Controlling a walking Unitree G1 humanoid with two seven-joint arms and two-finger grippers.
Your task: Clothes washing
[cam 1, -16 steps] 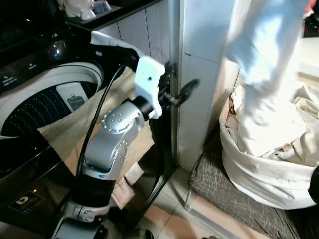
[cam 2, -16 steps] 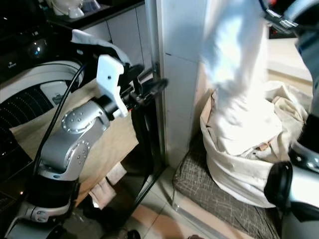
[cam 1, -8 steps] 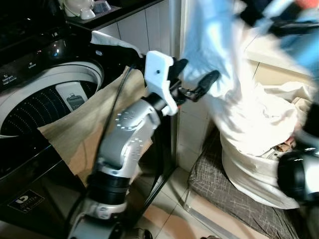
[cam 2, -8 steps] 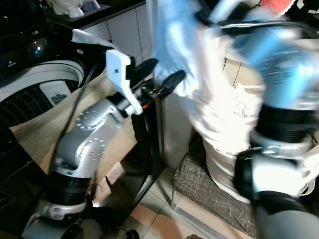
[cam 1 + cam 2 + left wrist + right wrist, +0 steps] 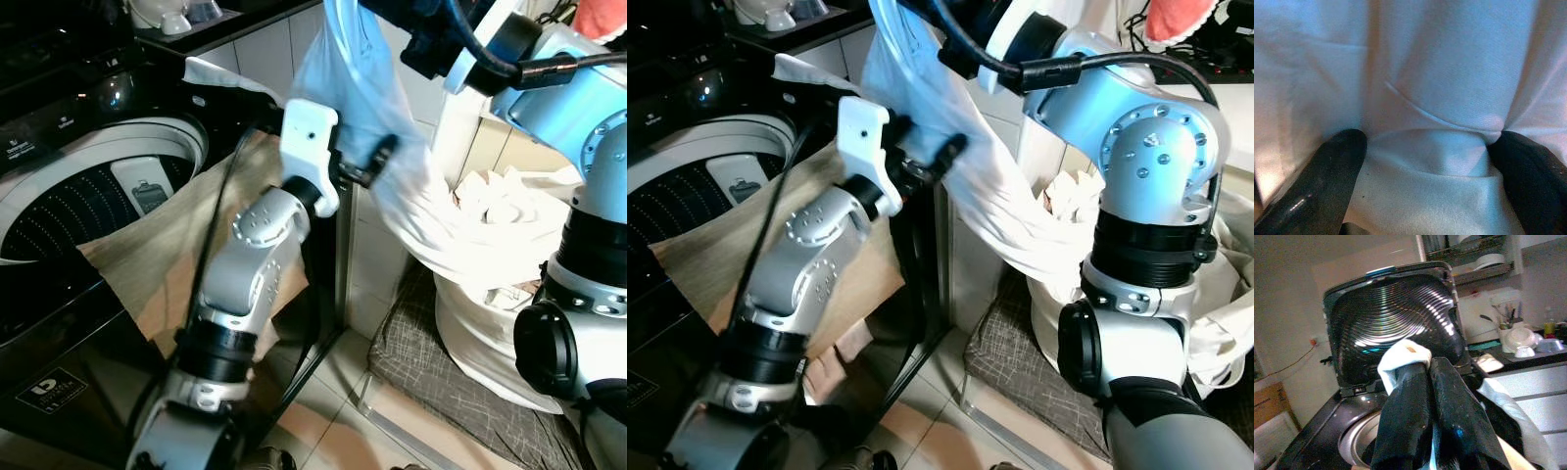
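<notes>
I should next pinch the garment with my left gripper by the fold pressed up between its fingers, because the long white garment hangs slack (image 5: 377, 117).
A long white garment (image 5: 377, 98) hangs from high up and trails down into the white laundry bag (image 5: 490, 338). My right gripper (image 5: 1427, 366) is shut on its top end, raised in front of the open top-loading washing machine (image 5: 88, 211). The raised lid (image 5: 1396, 323) of the machine stands behind the pinched cloth. My left gripper (image 5: 1426, 145) is held out beside the washer. It is open, with its two black fingers (image 5: 1334, 169) spread wide and a fold of the garment (image 5: 1440, 88) pressed between them.
A tan cloth (image 5: 162, 259) is draped over the washer's front edge. The laundry bag stands on a grey patterned mat (image 5: 431, 367) on the tiled floor, beside a white pillar (image 5: 358, 264). Dishes sit on a dark counter (image 5: 211, 22) behind the washer.
My right arm has swung the white garment left from over the bag toward the washer. The left gripper now has the cloth between its spread fingers.
</notes>
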